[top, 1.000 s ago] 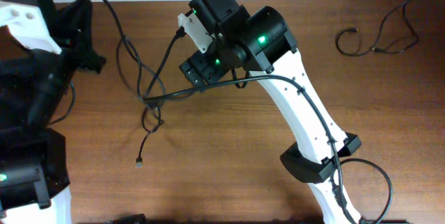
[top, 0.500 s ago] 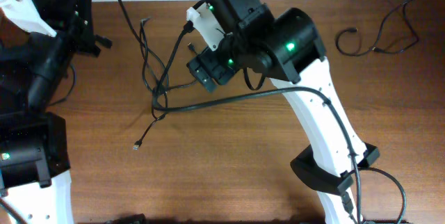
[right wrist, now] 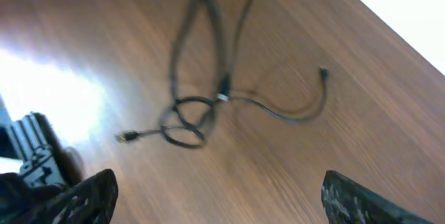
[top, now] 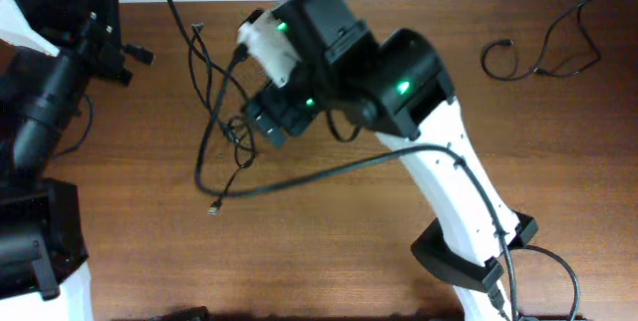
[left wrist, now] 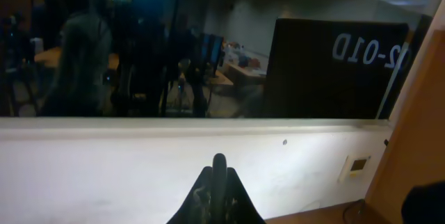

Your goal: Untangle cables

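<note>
Next, my right gripper grabs the tangle by its small loops near the trailing plug end and pulls that cable free from my left gripper's piece of cable.
The cables (top: 235, 140) form a thin black tangle left of the table's centre, with one plug end (top: 212, 209) trailing toward the front. From the right wrist, the tangle's small loops (right wrist: 189, 121) lie ahead, strands rising away from them and plugs (right wrist: 126, 137) at the ends. My right gripper (right wrist: 221, 203) hovers open well above the wood short of the loops, nothing between its fingers (right wrist: 89, 195). My left gripper (left wrist: 220, 167) is raised at the back left (top: 135, 55), shut on a black cable strand that arcs over to the tangle.
A separate thin black cable (top: 538, 57) lies looped at the table's back right. The right arm's own thick wire (top: 329, 169) sweeps across the middle. The left arm's base (top: 40, 251) fills the front left corner. A white wall runs behind the table.
My right arm has swung left and higher, ending over the tangle. My left arm has pulled up and back with its strand, dragging the tangle and its trailing plug a little toward the back.
</note>
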Controlling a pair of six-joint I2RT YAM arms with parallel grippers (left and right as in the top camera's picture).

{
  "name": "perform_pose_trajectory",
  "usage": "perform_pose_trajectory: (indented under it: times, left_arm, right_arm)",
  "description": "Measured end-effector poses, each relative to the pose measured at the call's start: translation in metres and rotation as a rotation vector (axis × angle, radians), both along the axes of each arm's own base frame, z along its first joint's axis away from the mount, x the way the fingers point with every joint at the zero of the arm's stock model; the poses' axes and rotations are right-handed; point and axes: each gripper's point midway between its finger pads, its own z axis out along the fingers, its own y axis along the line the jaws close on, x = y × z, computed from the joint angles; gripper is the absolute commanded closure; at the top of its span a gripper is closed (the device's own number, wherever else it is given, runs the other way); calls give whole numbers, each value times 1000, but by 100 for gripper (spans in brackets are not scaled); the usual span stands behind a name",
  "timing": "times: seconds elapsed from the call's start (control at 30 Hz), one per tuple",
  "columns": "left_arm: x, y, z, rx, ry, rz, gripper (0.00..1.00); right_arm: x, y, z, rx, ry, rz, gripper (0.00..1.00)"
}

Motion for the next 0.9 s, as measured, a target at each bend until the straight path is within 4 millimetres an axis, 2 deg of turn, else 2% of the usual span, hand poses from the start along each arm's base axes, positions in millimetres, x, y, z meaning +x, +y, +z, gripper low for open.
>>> perform_pose_trajectory:
  times: [0.17, 0.4, 0.63, 0.77, 0.9]
  left_arm:
    - [-8, 4, 18, 1, -47, 35, 100]
    - [-9, 25, 31, -19, -80, 170, 100]
    - [-17, 41, 46, -5, -120, 276, 100]
    - [-18, 44, 46, 2, -121, 296, 100]
    - [-17, 44, 44, 1, -113, 300, 100]
  right_arm:
    - [-21, 27, -4, 8, 1, 75, 7]
    - [-17, 48, -42, -51, 54, 94, 7]
    - [-24, 64, -41, -29, 34, 125, 7]
    - [-34, 77, -38, -13, 20, 157, 7]
    - [-42, 94, -56, -33, 36, 188, 7]
